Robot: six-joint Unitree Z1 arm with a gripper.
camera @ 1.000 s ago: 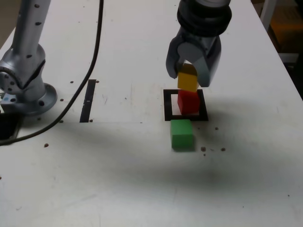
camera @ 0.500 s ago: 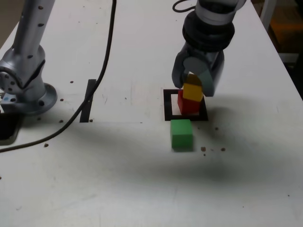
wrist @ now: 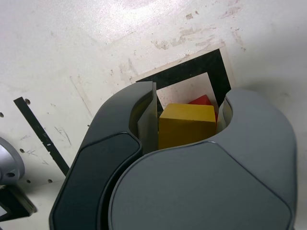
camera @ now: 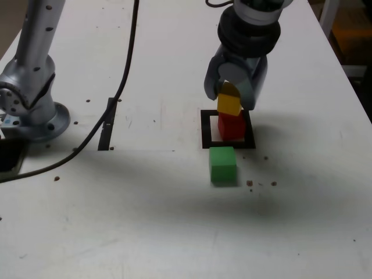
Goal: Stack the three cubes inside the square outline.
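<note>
I should lower the yellow cube a little further before I open my gripper, because the bottom of the yellow cube is still slightly above the top of the red cube.
My gripper (camera: 230,96) is shut on the yellow cube (camera: 229,104) and holds it directly over the red cube (camera: 231,127). The yellow cube's underside meets the red cube's top, or is a hair above it. The red cube stands inside the square outline (camera: 206,127) of black tape. Just in front of the outline, on the white table, lies the green cube (camera: 222,165), clear of the gripper. In the wrist view the yellow cube (wrist: 186,125) sits between the fingers of the gripper (wrist: 187,120), with a corner of the red cube (wrist: 201,101) and the outline (wrist: 192,71) showing past it.
The arm's grey base (camera: 29,96) stands at the exterior view's left, with a black cable (camera: 116,87) trailing across the table. A straight black tape strip (camera: 108,123) lies between base and outline. Dark specks (camera: 250,183) dot the surface near the green cube.
The gripper carried the yellow cube down and toward the exterior view's right, then back left over the red cube. Red and green cubes stayed put.
</note>
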